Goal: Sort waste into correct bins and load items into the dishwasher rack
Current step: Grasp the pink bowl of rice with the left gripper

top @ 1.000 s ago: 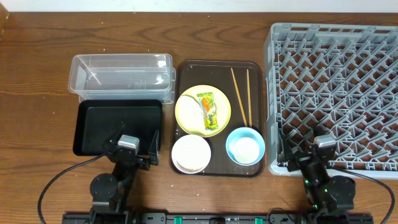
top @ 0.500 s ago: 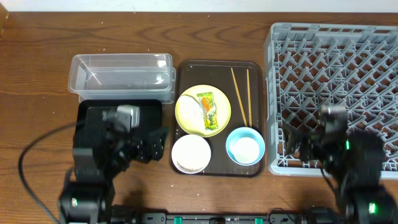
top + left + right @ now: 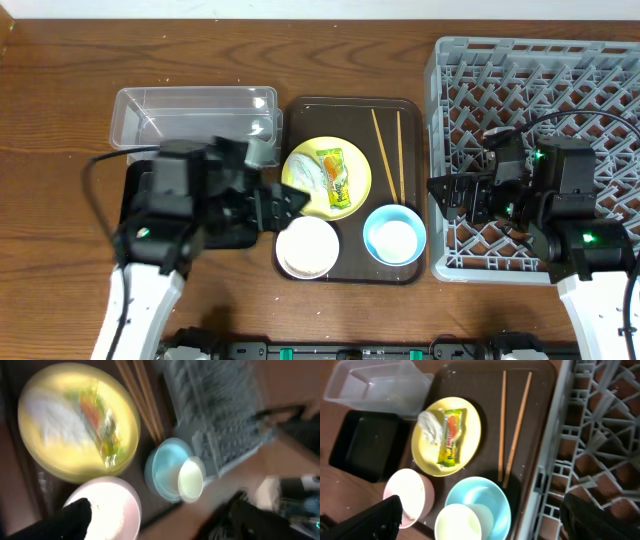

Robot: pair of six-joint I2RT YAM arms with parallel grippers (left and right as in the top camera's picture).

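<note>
I need to empty waste into the black tub, so next I should grab the pink bowl's rim (image 3: 338, 247) (image 3: 137, 505) beside the light-blue bowl with my left gripper. The opposite edge of the pink bowl will then stay free for that.
A yellow plate (image 3: 305, 190) on the brown tray holds a snack wrapper (image 3: 336, 176) and a white paper wad (image 3: 309, 170); both also show in the right wrist view, the wrapper (image 3: 451, 435) and the wad (image 3: 431, 425). Wooden chopsticks (image 3: 390, 150) lie beside the plate. A pink bowl (image 3: 308, 247) shows a few specks inside. A small white cup (image 3: 395, 240) sits in the light-blue bowl (image 3: 378, 228). My left gripper (image 3: 288, 198) hovers open at the plate's left edge, above the pink bowl (image 3: 107, 510). My right gripper (image 3: 442, 192) hovers open and empty over the grey rack's (image 3: 540, 90) left wall.
The clear tub (image 3: 190, 115) stands at the back left. The black tub (image 3: 135, 200) lies in front of it, mostly hidden under my left arm. The dark-brown tray (image 3: 300, 112) sits between the tubs and the rack. Cables trail off both arms.
Both arms have risen from the table's front edge and swung inward. The left one is now over the black tub near the plate, the right one over the rack's left side.
</note>
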